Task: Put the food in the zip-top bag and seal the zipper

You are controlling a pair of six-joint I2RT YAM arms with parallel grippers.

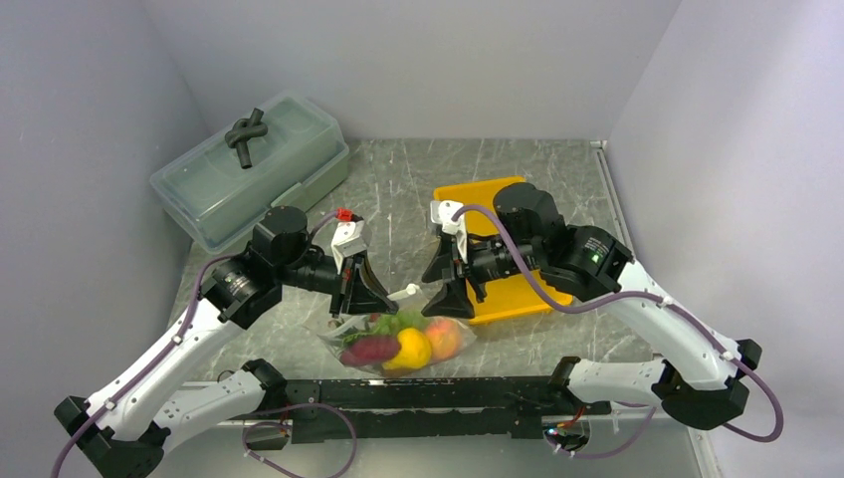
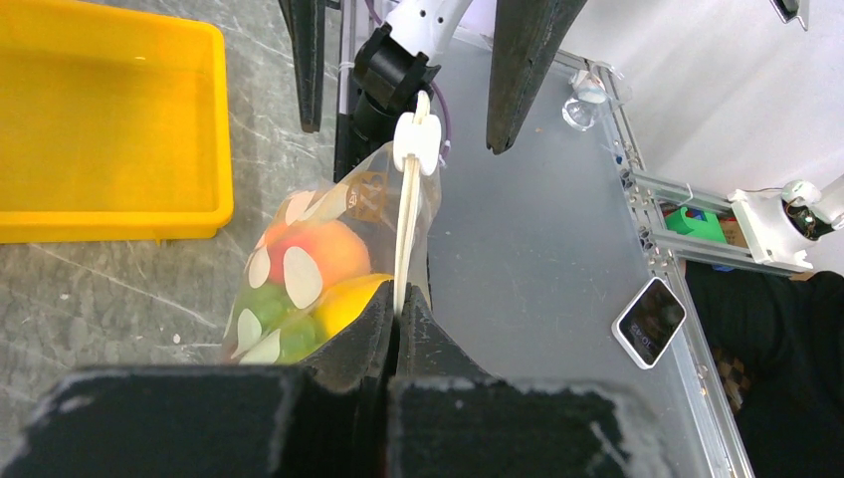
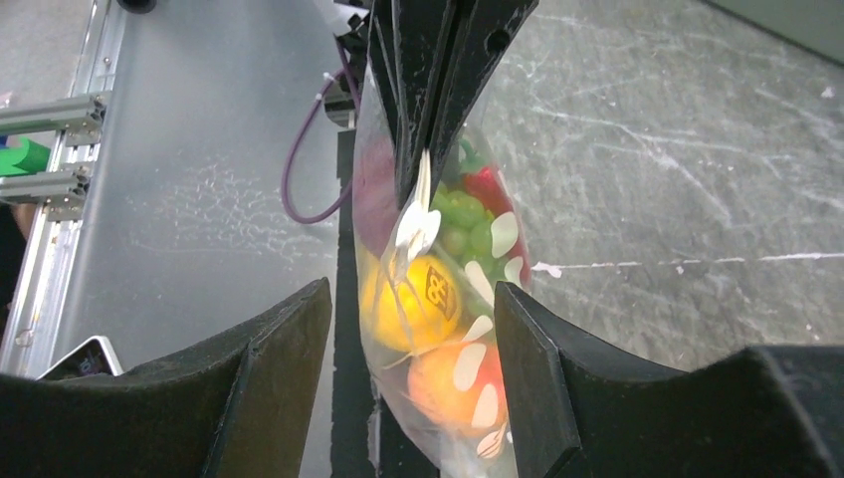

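Note:
My right gripper takes hold of the zip-top bag's zipper end just beyond the white slider tab (image 2: 416, 139) next, leaving the tab free to seal.
The zip-top bag (image 1: 398, 344) is near the table's front edge, between both arms. Inside it show a yellow fruit (image 3: 413, 299), a peach (image 3: 453, 383), green grapes (image 3: 463, 214), a red chili (image 3: 488, 189) and a dark purple piece (image 1: 370, 349). My left gripper (image 2: 398, 309) is shut on the zipper (image 2: 406, 229), close to the white slider tab (image 2: 416, 139). My right gripper (image 3: 410, 299) is open, its fingers on either side of the bag's slider end and apart from the plastic.
A yellow tray (image 1: 488, 194) lies behind the right gripper. A translucent lidded box (image 1: 249, 174) with a dark knotted piece (image 1: 247, 134) on top stands at the back left. A black rail (image 1: 428, 393) runs along the near edge. Walls close three sides.

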